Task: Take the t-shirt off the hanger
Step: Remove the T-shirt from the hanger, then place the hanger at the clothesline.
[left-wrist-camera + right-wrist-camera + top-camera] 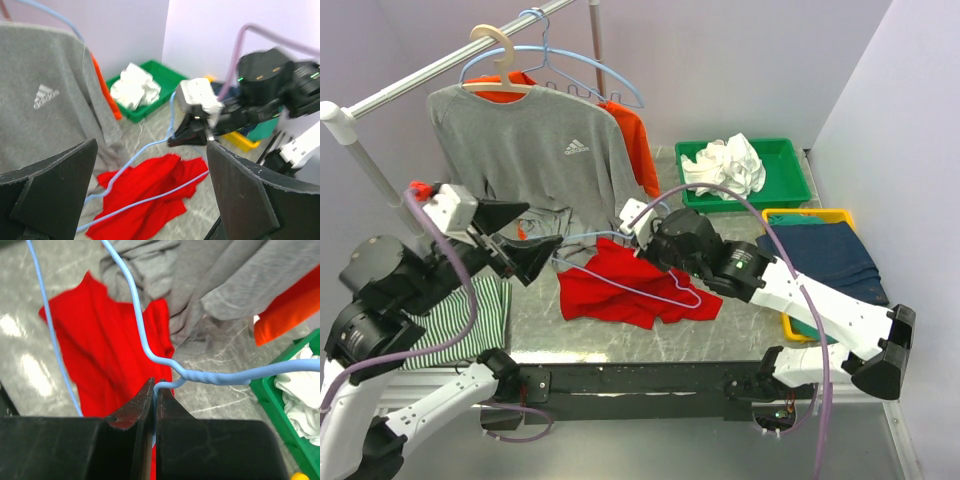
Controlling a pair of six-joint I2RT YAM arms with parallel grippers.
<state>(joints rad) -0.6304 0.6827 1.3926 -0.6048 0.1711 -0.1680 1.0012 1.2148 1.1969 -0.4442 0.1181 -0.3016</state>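
Note:
My left gripper grabs the light-blue wire hanger (pixel 145 200) by its shoulder wire (pixel 123 169) next, away from the hook, which leaves the hook free to hang on the bar.
The red t-shirt (pixel 620 295) (pixel 150 180) (pixel 110 350) lies crumpled on the grey table. Just above it hangs the light-blue wire hanger (pixel 145 200) (pixel 141 325), its bottom wire crossing over the cloth; I cannot tell whether any part of the shirt is still caught on it. My right gripper (pixel 642 248) (pixel 156 385) is shut on the hanger's shoulder, just below the twisted neck. My left gripper (pixel 542 226) (pixel 152 145) hovers wide open to the left of the shirt, with nothing between its fingers.
A grey sweatshirt (pixel 525 160) hangs from the rail (pixel 430 72), its hem reaching the table behind the shirt, with an orange garment (pixel 635 140) behind it. A green bin (pixel 790 175) holds white cloth, a yellow bin (pixel 820 215) dark blue clothes. Striped cloth (pixel 470 320) lies near left.

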